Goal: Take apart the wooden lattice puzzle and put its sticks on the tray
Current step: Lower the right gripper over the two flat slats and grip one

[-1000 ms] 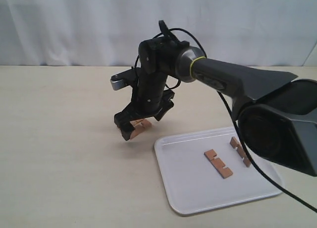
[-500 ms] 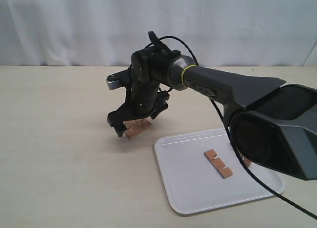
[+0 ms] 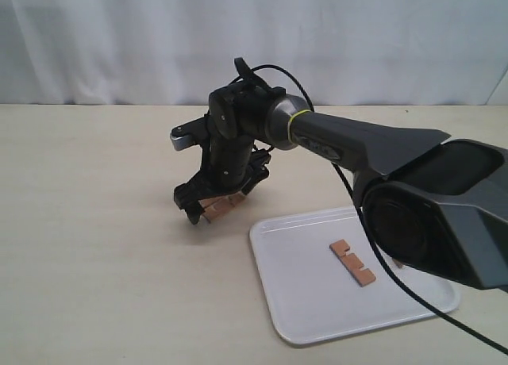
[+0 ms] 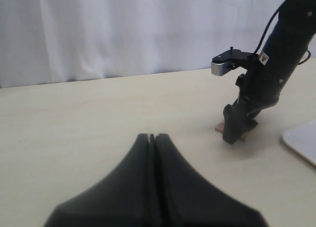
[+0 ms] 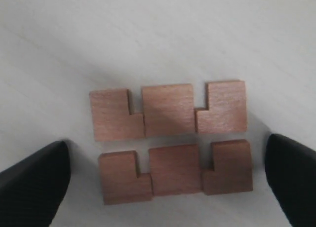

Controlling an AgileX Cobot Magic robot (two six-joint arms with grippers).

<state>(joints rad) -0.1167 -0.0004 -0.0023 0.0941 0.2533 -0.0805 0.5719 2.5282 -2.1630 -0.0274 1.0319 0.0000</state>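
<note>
My right gripper is going to grab a notched wooden stick by its two ends next, to move it onto the tray (image 3: 302, 293).
No hash-shaped puzzle shows. Two notched sticks (image 5: 168, 111) (image 5: 175, 170) lie flat side by side on the table, left of the tray (image 3: 302, 293). My right gripper (image 5: 167, 155) hangs just over them, open, one dark finger (image 5: 37, 180) on each side, touching neither. In the exterior view the right gripper (image 3: 208, 206) straddles the pair of sticks (image 3: 228, 205). Two more sticks (image 3: 352, 262) lie on the tray, one mostly hidden by the arm. My left gripper (image 4: 152, 136) is shut on nothing, high over the table and well short of the sticks (image 4: 244, 134).
The right arm (image 3: 357, 143) stretches from the right edge across the tray and hides the tray's far right part. A white curtain closes off the back. A corner of the tray (image 4: 302, 138) shows in the left wrist view.
The right gripper has moved left and down, closer over the two sticks on the table. The arm now covers the second stick seen on the tray earlier.
</note>
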